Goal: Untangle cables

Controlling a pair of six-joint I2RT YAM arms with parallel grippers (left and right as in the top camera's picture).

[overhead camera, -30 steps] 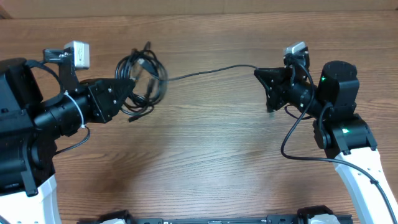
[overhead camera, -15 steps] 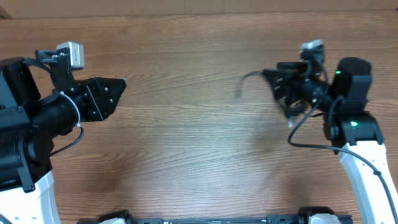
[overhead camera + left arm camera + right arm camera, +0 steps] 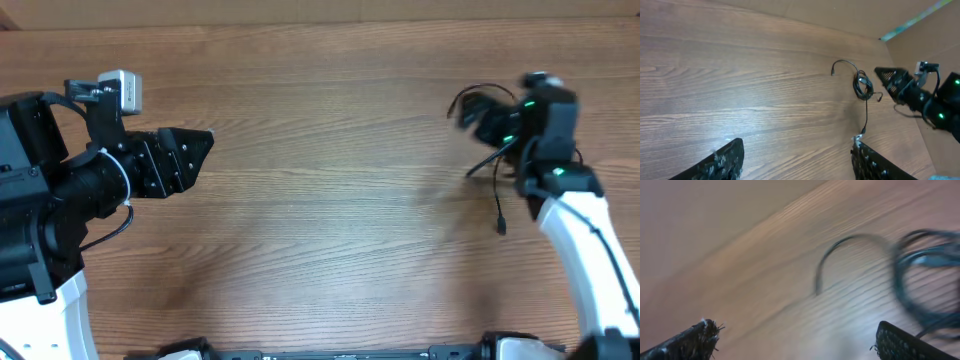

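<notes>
My right gripper next needs to grip the cable coil's side away from my left gripper, so the opposite loops stay free to untangle.
The cables form a small black coil on the wooden table at the far right, just ahead of my right gripper. One loose strand curves off to the left, and another runs toward the near edge to a small plug. In the blurred right wrist view the cable coil sits to the right of my right gripper, which is open and holds nothing. My left gripper is far to the left and well away from the cables. It is open too, its fingers wide over bare wood.
The wooden table stretches between the two arms. A cardboard wall stands along the far edge, behind the right arm.
The coil has left my left gripper and been dragged across the table to the right. Both grippers have opened, and the right arm has drawn back to the right.
</notes>
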